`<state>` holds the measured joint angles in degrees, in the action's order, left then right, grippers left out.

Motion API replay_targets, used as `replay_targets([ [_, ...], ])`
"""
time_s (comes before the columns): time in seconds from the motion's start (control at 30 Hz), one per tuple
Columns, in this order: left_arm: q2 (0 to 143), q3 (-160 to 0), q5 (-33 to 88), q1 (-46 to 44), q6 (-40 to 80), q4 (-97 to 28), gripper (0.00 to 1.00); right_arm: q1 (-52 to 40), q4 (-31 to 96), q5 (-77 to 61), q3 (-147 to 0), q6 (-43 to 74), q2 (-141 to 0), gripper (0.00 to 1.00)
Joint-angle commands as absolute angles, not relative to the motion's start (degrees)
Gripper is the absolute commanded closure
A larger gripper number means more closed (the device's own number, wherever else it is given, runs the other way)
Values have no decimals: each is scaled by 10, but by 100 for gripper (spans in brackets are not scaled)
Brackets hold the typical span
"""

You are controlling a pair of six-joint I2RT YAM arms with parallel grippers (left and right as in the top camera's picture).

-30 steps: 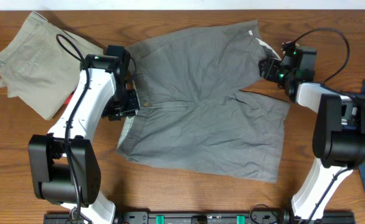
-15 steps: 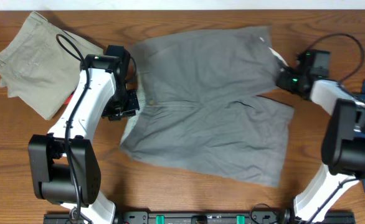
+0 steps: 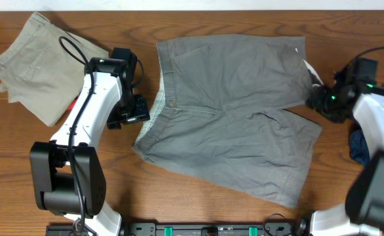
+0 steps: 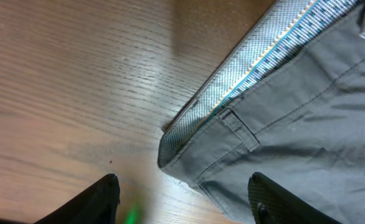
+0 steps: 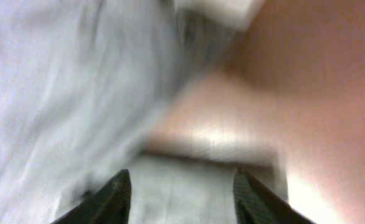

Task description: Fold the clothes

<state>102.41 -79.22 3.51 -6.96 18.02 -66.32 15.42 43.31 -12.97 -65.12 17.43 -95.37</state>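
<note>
My left gripper grabs the grey shorts' near waistband corner (image 3: 140,148) (image 4: 174,157) next, to fold the near leg over the far leg.
The grey shorts (image 3: 231,111) lie spread flat mid-table, waistband to the left, both legs to the right. My left gripper (image 3: 130,113) is open and empty just left of the waistband. In the left wrist view its fingers (image 4: 182,186) straddle bare wood and the waistband corner (image 4: 232,118). My right gripper (image 3: 320,99) is at the right hem of the far leg. In the blurred right wrist view its fingers (image 5: 179,180) stand apart with grey fabric (image 5: 182,193) between them.
Khaki-beige shorts (image 3: 31,59) lie folded at the far left. A dark navy garment (image 3: 358,145) lies at the right edge, partly under my right arm. A white pocket lining (image 3: 313,72) sticks out at the far leg's hem.
My right gripper has moved right and towards the front, and the shorts slid right with it and spread flatter. The waistband has drawn away from my left gripper, which has stayed put.
</note>
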Motion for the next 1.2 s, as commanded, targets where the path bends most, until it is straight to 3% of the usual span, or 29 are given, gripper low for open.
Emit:
replay_targets([
  [0.0,1022,-772,43,-68,179,-658,31,154,519,-136,-651,172,-887,45],
  [0.1,1022,-750,43,-68,207,-656,30,153,607,-126,-643,204,-855,45],
  [0.27,1022,-700,43,-68,320,-650,30,120,649,-147,-581,219,-816,47],
  [0.57,1022,-607,118,-68,372,-547,36,-48,649,-140,-455,328,-779,47],
  [0.67,1022,-588,118,-68,385,-512,49,-103,646,-131,-438,354,-775,46],
  [0.77,1022,-582,114,-68,385,-493,79,-153,651,-128,-428,363,-775,46],
  [0.83,1022,-582,112,-68,385,-487,91,-186,665,-106,-418,408,-775,46],
  [0.93,1022,-582,114,-68,384,-499,94,-224,677,-90,-402,482,-775,46],
  [1.07,1022,-582,114,-68,357,-516,93,-249,678,-116,-384,627,-775,67],
  [1.17,1022,-582,114,-68,354,-518,94,-252,680,-127,-374,713,-775,73],
])
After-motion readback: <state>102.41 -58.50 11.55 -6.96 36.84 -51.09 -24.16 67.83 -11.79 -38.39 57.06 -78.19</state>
